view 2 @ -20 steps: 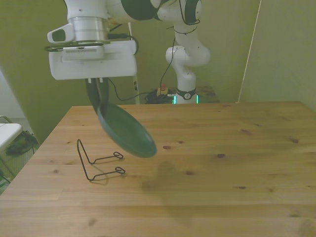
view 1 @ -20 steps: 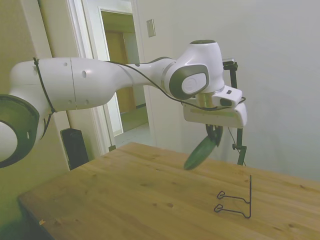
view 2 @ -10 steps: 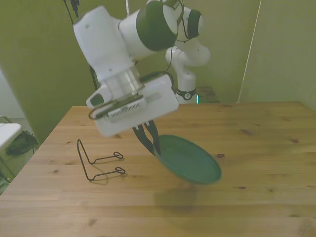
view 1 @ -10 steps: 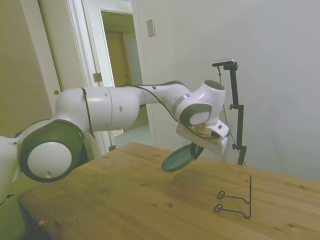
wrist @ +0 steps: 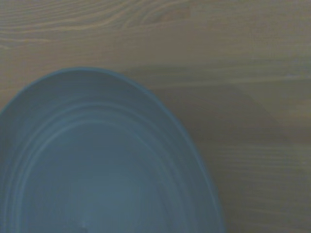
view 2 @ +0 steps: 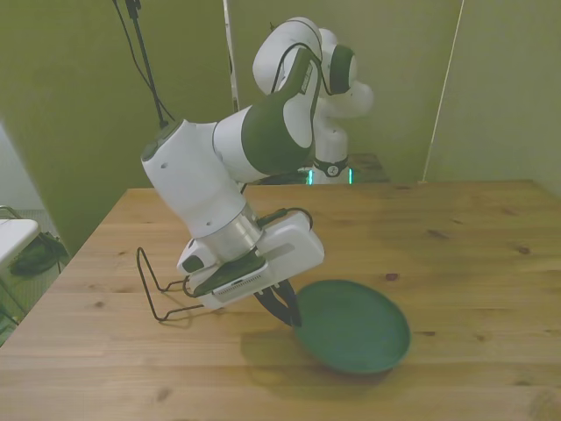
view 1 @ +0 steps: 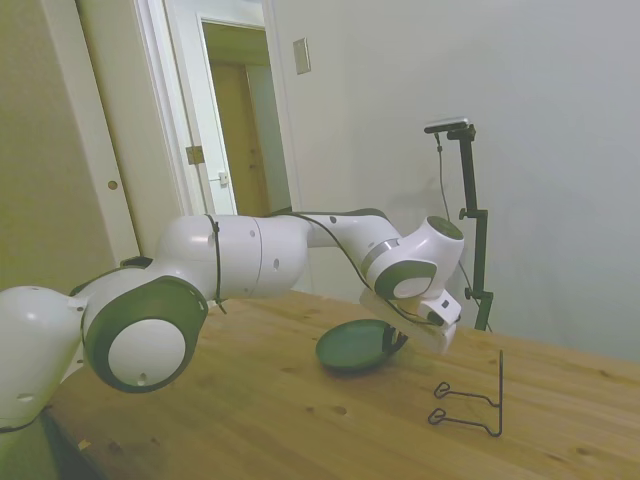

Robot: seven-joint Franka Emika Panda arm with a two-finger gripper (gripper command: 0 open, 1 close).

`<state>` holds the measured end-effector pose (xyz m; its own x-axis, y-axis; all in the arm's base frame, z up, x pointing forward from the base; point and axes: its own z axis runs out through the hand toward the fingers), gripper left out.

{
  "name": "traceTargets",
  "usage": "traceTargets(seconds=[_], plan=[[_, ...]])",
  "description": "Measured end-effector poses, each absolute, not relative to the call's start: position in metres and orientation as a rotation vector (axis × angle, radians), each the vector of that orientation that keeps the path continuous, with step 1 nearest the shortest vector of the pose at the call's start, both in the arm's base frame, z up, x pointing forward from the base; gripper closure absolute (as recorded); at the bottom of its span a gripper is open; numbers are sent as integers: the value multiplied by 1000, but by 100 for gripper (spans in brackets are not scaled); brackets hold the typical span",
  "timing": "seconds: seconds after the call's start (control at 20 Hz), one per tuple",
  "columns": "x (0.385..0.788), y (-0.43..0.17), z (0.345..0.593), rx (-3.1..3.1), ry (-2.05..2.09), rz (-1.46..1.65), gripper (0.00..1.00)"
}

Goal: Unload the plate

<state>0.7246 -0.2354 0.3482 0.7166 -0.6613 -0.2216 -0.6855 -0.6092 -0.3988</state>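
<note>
The dark green plate's lower edge [view 1: 349,372] sits down at the wooden table, nearly level with it, so it is time for my gripper to open.
The dark green plate [view 2: 355,326] lies nearly flat, low over or on the wooden table [view 2: 456,237], toward the front view's middle. My gripper [view 2: 287,312] is shut on the plate's rim at the side facing the front view's left. From the side, the plate [view 1: 352,346] sits just beyond the rack, with the gripper [view 1: 396,343] at its rim. The wrist view shows the plate's hollow inside [wrist: 97,174] with nothing on it, over wood grain. Whether the plate's underside touches the table I cannot tell.
A thin black wire rack [view 2: 166,285] stands on the table to the front view's left of the plate, holding nothing; the side view shows the rack [view 1: 478,405] to the right of the plate. A doorway [view 1: 245,150] opens behind the table.
The arm has swung down and to the front view's right, away from the rack. The plate went from hanging tilted in the air to lying almost level at table height.
</note>
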Motion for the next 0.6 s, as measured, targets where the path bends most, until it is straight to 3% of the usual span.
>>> traceTargets(seconds=[0.6], plan=[[725,-238,352,-2478,1024,56,0]])
